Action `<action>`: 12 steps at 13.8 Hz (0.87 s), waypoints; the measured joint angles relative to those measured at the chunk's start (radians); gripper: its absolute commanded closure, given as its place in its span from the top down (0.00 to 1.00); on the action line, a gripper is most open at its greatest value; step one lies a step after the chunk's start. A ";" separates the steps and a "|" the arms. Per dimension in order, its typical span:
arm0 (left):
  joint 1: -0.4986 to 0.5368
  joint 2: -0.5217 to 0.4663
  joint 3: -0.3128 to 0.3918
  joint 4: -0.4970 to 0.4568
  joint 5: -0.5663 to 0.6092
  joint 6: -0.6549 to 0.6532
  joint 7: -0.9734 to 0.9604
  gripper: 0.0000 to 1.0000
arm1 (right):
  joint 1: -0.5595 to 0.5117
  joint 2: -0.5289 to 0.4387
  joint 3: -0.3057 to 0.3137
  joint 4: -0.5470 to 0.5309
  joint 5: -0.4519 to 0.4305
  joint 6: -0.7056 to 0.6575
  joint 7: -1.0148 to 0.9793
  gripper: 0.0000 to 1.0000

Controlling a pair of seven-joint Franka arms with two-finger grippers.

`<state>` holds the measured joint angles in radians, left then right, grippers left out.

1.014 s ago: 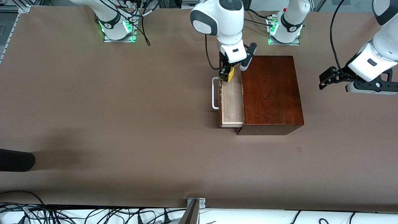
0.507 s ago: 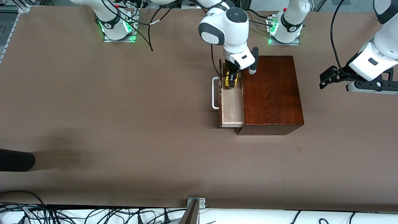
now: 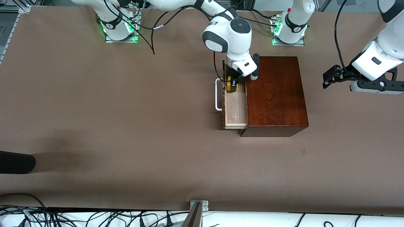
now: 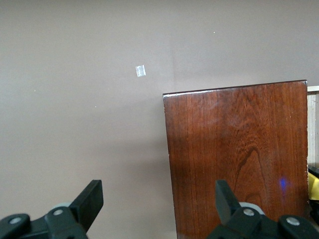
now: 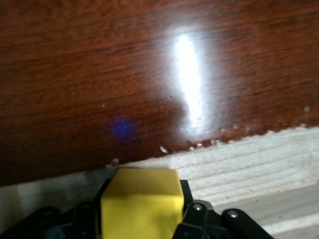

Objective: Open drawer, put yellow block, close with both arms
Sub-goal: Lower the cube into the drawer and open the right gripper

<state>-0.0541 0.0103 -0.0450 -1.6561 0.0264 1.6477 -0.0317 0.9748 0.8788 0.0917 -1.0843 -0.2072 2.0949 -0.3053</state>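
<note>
The yellow block is low inside the drawer over its pale wood bottom and would stay in it, so I need to open my right gripper now.
The dark reddish-brown wooden box [image 3: 274, 94] stands mid-table, its drawer [image 3: 235, 107] pulled out, showing a pale wood floor and a white U handle [image 3: 217, 94]. My right gripper [image 3: 232, 84] is down inside the drawer at the end nearest the robots' bases, shut on the yellow block [image 3: 233, 85]. In the right wrist view the block [image 5: 141, 204] sits between the black fingers, just above the drawer floor [image 5: 259, 169]. My left gripper [image 3: 329, 77] hangs open in the air toward the left arm's end of the table, beside the box [image 4: 239, 159].
A dark rounded object [image 3: 15, 162] lies at the table edge toward the right arm's end. A metal bracket [image 3: 199, 205] sits on the table's near edge, with cables below. A small pale tag [image 4: 140, 71] lies on the brown table.
My right gripper has lowered with the yellow block from above the drawer's rim down into the drawer. The left gripper has shifted only slightly.
</note>
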 measured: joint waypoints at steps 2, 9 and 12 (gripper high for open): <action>0.000 0.000 0.000 0.001 0.000 -0.001 0.000 1.00 | 0.000 0.005 0.000 0.001 0.000 0.004 -0.007 0.00; 0.000 0.000 0.000 0.001 0.000 -0.002 0.000 1.00 | -0.013 0.007 -0.006 0.005 0.000 0.008 -0.011 1.00; -0.003 0.000 0.000 0.001 0.000 -0.002 0.000 1.00 | -0.019 -0.010 -0.006 0.047 0.027 -0.001 -0.010 1.00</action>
<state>-0.0567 0.0104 -0.0451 -1.6551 0.0264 1.6455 -0.0317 0.9558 0.8690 0.0858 -1.0371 -0.1805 2.0937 -0.3155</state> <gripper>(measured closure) 0.000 0.000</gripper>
